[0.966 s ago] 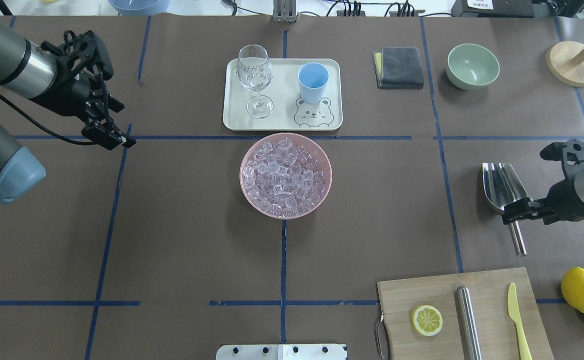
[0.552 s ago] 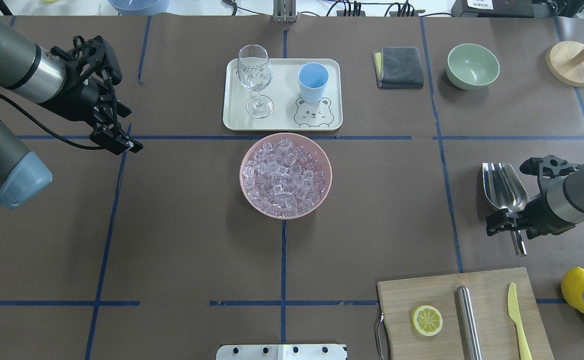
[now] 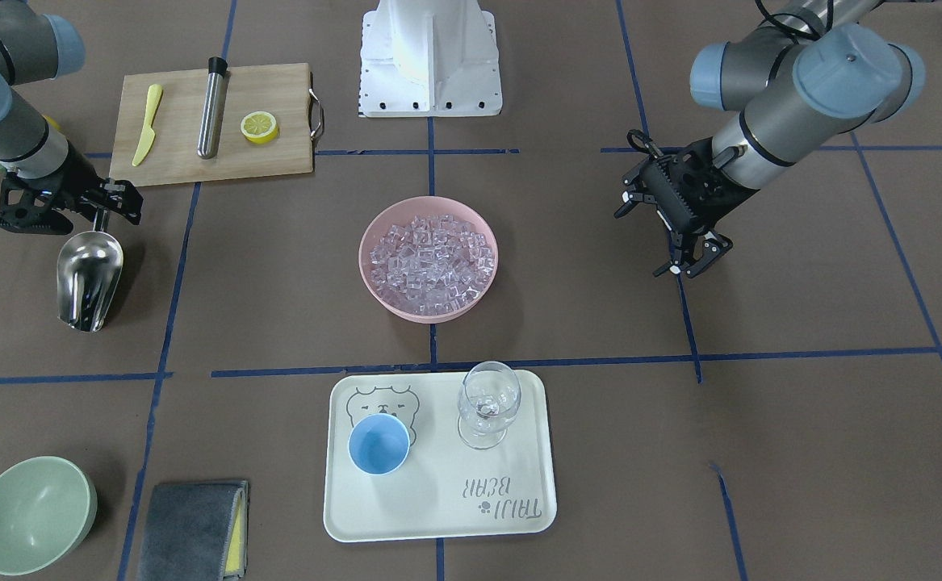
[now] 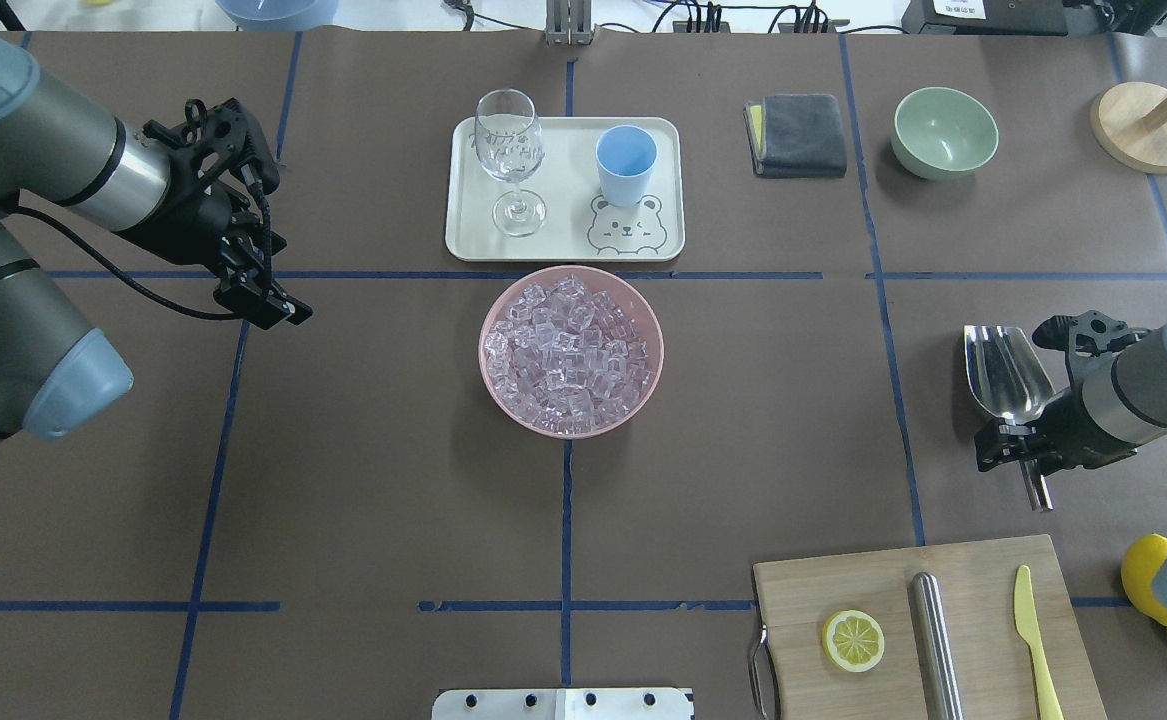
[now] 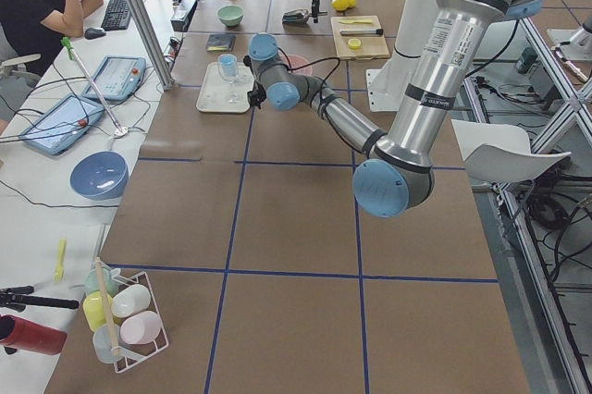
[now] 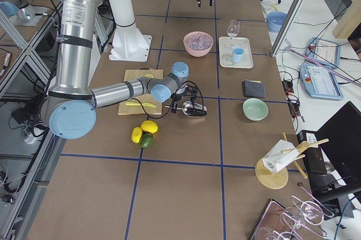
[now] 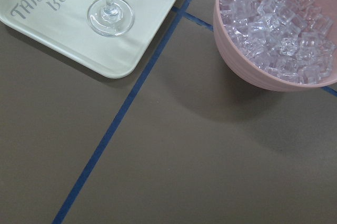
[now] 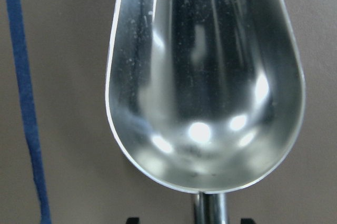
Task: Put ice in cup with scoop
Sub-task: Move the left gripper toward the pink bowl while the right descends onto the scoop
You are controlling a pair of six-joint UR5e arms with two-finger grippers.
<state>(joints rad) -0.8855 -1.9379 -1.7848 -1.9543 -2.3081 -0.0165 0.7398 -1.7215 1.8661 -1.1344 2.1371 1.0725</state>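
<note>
I should grab the steel scoop by its slim handle (image 3: pixel 101 222) with my right gripper next. The handle is narrow enough for my fingers, while the scoop's trough (image 3: pixel 90 277) gets wide and round.
The ice (image 4: pixel 571 352) fills a pink bowl (image 4: pixel 643 395) at the table's middle. It also shows in the left wrist view (image 7: pixel 279 24). The light-blue cup (image 4: pixel 626 160) stands empty on a white tray (image 4: pixel 473 240), beside a wine glass (image 4: pixel 510 150). The steel scoop (image 4: pixel 1005 372) lies on the table at the right, trough pointing away from the robot, and fills the right wrist view (image 8: pixel 205 77). My right gripper (image 4: pixel 1021 446) is open, with a finger on each side of the scoop's handle (image 8: pixel 210 211). My left gripper (image 4: pixel 278 308) is open and empty, left of the bowl.
A cutting board (image 4: pixel 983 575) at the front right carries a lemon slice (image 4: pixel 853 640), a steel cylinder (image 4: pixel 936 640) and a yellow knife (image 4: pixel 1033 640). Lemons (image 4: pixel 1143 575) lie beside it. A green bowl (image 4: pixel 945 130), a grey cloth (image 4: pixel 798 133) and a wooden stand (image 4: pixel 1146 125) are at the back right.
My left gripper has moved right, toward the bowl. My right gripper has come down over the scoop's handle. The scoop has not moved.
</note>
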